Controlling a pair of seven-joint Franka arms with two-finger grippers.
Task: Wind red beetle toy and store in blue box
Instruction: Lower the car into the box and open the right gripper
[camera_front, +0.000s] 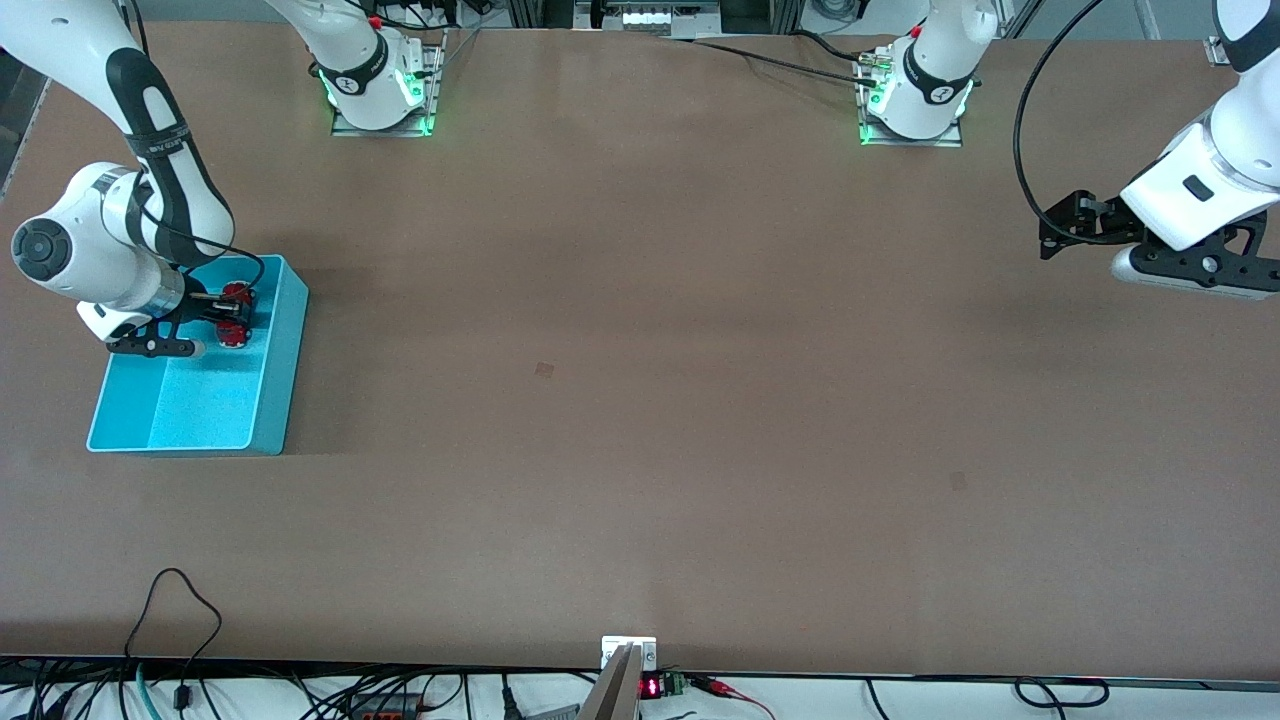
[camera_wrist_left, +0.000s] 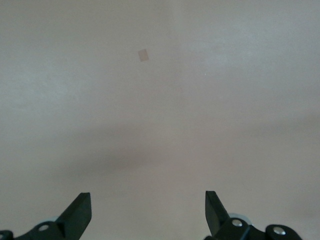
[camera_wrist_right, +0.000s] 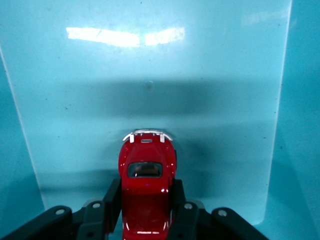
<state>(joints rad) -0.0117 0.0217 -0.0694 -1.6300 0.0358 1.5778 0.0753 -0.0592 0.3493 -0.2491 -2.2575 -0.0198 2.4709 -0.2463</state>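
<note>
The red beetle toy (camera_front: 236, 334) (camera_wrist_right: 146, 190) is low over the blue box's bottom and would rest in the box, so I should open my right gripper now.
My right gripper (camera_front: 232, 312) is shut on the red car (camera_front: 236, 334) inside the blue box (camera_front: 275, 400), at the box's end farther from the front camera. In the right wrist view the black fingers (camera_wrist_right: 114, 192) clamp both flanks of the glossy red car (camera_wrist_right: 146, 160), with its silver bumper pointing toward the box's end nearer the front camera. Whether the car touches the floor I cannot tell. My left gripper (camera_front: 1065, 232) waits open in the air over the table's left-arm end. In the left wrist view that gripper (camera_wrist_left: 148, 207) has only bare table between its fingertips.
The blue box stands near the table edge at the right arm's end, its walls close around the held car. Two small dark patches (camera_front: 544, 370) (camera_front: 958, 481) mark the brown table. Cables hang along the table edge nearest the front camera.
</note>
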